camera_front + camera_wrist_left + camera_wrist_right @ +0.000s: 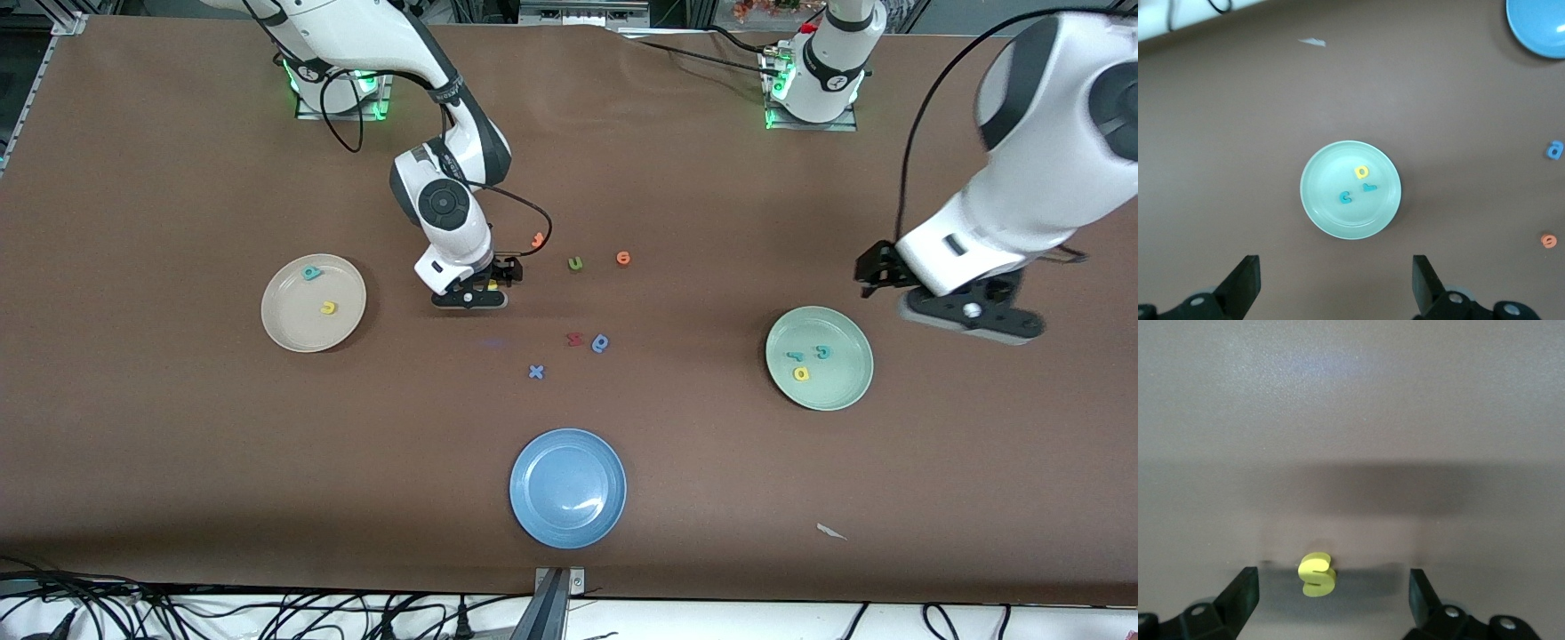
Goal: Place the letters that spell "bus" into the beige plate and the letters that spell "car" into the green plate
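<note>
The yellow "s" sits between my right gripper's fingers in the right wrist view, so it is time to close now. Closing now would catch the "s".
The beige plate (293, 324) holds a teal "b" (311, 273) and a yellow "u" (328, 308). Beside it, toward the table's middle, my right gripper (484, 289) (1331, 600) is down at the table, open, with the yellow "s" (492, 285) (1317, 574) lying loose between its fingers. The green plate (836, 387) (1313, 193) holds a teal "c" (822, 352) (1345, 197), a teal "r" (796, 356) (1369, 187) and a yellow "a" (801, 373) (1361, 172). My left gripper (969, 320) (1336, 287) hangs open and empty in the air beside the green plate.
A blue plate (568, 488) sits nearest the front camera. Loose letters lie mid-table: two orange ones (537, 239) (623, 258), an olive "u" (575, 263), a red one (574, 339), a blue rounded one (600, 342) and a blue "x" (536, 372). A paper scrap (831, 532) lies near the front edge.
</note>
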`<act>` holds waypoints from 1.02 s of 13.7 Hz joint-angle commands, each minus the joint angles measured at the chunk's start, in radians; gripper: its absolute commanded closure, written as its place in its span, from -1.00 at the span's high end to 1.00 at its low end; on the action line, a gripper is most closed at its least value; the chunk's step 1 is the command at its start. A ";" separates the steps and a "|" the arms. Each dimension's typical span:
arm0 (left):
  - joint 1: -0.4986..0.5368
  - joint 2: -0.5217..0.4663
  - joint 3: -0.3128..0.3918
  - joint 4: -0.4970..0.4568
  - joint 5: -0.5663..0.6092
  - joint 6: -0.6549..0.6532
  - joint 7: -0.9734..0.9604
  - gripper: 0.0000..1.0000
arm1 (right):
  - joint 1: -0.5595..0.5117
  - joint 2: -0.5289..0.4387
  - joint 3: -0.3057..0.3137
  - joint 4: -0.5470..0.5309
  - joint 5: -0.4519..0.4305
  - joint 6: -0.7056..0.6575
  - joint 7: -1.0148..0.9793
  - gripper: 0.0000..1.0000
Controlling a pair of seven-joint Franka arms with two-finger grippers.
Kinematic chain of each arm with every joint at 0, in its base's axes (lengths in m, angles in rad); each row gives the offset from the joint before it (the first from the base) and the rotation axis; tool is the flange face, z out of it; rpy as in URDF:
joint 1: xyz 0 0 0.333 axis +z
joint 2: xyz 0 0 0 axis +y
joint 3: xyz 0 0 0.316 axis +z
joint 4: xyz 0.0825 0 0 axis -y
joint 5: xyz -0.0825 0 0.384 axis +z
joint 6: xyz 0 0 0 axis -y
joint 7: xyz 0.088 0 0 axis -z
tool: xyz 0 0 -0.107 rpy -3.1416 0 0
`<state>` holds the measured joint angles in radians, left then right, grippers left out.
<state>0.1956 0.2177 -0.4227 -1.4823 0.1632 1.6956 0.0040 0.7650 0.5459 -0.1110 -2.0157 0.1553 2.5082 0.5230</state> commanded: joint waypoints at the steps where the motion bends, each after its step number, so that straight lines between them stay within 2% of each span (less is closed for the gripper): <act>1: -0.034 -0.059 0.060 -0.001 -0.056 -0.022 -0.001 1.00 | 0.005 -0.004 -0.004 -0.014 0.003 0.014 -0.015 0.72; 2: -0.120 -0.105 0.182 -0.034 -0.120 -0.025 -0.004 1.00 | 0.005 -0.004 -0.003 -0.014 0.003 0.011 -0.015 0.52; 3: -0.183 -0.128 0.293 -0.059 -0.184 -0.025 0.001 1.00 | 0.005 -0.004 -0.003 -0.014 0.003 0.011 -0.017 0.43; 4: -0.205 -0.136 0.323 -0.068 -0.194 -0.025 0.002 1.00 | 0.005 -0.004 -0.003 -0.012 0.006 0.012 -0.012 0.35; 6: -0.228 -0.190 0.329 -0.149 -0.191 -0.014 -0.002 1.00 | 0.007 0.002 -0.003 -0.011 0.009 0.012 -0.009 0.19; 7: -0.245 -0.210 0.353 -0.176 -0.191 -0.014 0.001 1.00 | 0.008 0.002 -0.003 -0.011 0.009 0.012 -0.008 0.14; 9: -0.286 -0.215 0.410 -0.185 -0.159 -0.014 0.004 1.00 | 0.008 0.002 -0.003 -0.009 0.009 0.012 -0.006 0.03; 11: -0.286 -0.216 0.410 -0.210 -0.148 0.004 0.001 1.00 | 0.011 0.002 -0.001 -0.008 0.010 0.009 -0.004 -0.06; 13: -0.288 -0.242 0.410 -0.233 -0.148 0.016 0.007 1.00 | 0.011 0.002 0.004 -0.006 0.013 0.008 -0.011 -0.24; 14: -0.280 -0.260 0.410 -0.255 -0.145 0.016 0.007 1.00 | 0.010 0.002 0.004 -0.006 0.015 0.008 -0.011 -0.54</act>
<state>-0.0700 0.0213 -0.0274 -1.6667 -0.0019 1.6894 0.0044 0.7657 0.5429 -0.1104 -2.0172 0.1554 2.5075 0.5214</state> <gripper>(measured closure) 0.000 0.626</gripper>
